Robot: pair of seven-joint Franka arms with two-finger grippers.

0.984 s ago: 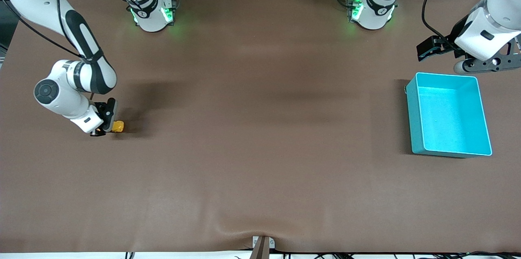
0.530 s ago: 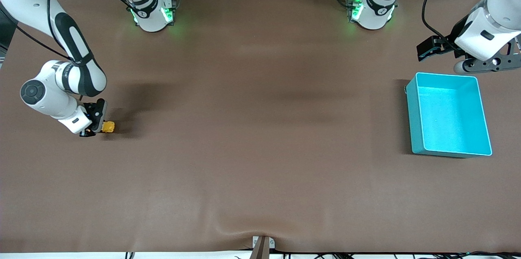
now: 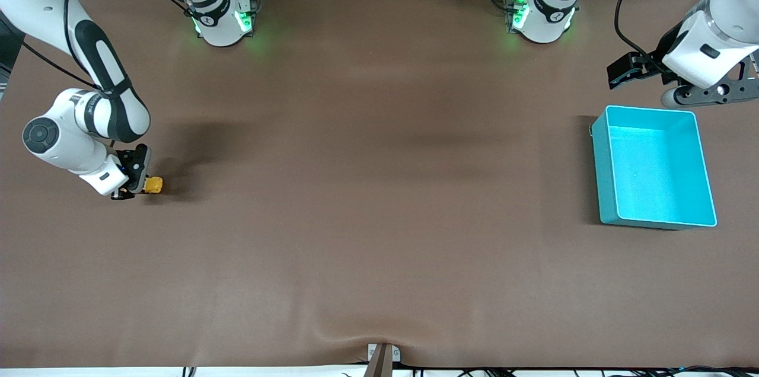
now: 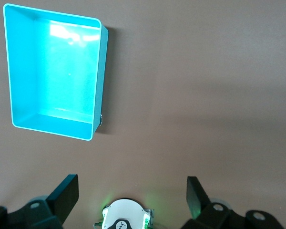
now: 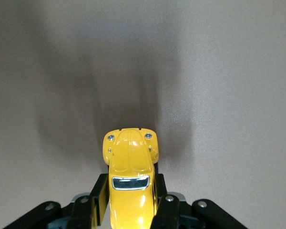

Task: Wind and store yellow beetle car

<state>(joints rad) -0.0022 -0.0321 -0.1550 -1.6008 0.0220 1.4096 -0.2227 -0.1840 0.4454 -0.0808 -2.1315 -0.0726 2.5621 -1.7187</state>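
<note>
The yellow beetle car's nose (image 3: 156, 184) (image 5: 130, 145) meets its shadow on the tabletop, so my right gripper is ready to release the car and should let go of it now.
The yellow beetle car (image 3: 155, 185) is a tiny glossy toy low at the brown table (image 3: 379, 187), at the right arm's end. My right gripper (image 3: 140, 185) is shut on it. In the right wrist view the black fingers (image 5: 97, 200) clamp the sides of the yellow beetle car (image 5: 130, 167), and its rounded end sticks out past my right gripper (image 5: 131, 202). My left gripper (image 3: 711, 94) hangs open and empty above the table, just beside the teal bin's (image 3: 606, 175) edge that is farthest from the front camera. The left wrist view shows the left gripper (image 4: 131, 191) spread wide with nothing between its fingers.
The teal bin (image 4: 98, 81) stands empty at the left arm's end of the table. The two arm bases (image 3: 222, 21) glow green along the table's back edge. A fold wrinkles the brown cloth near the front edge (image 3: 356, 329).
My right gripper has moved with the car toward the right arm's end of the table. The left arm has stayed still.
</note>
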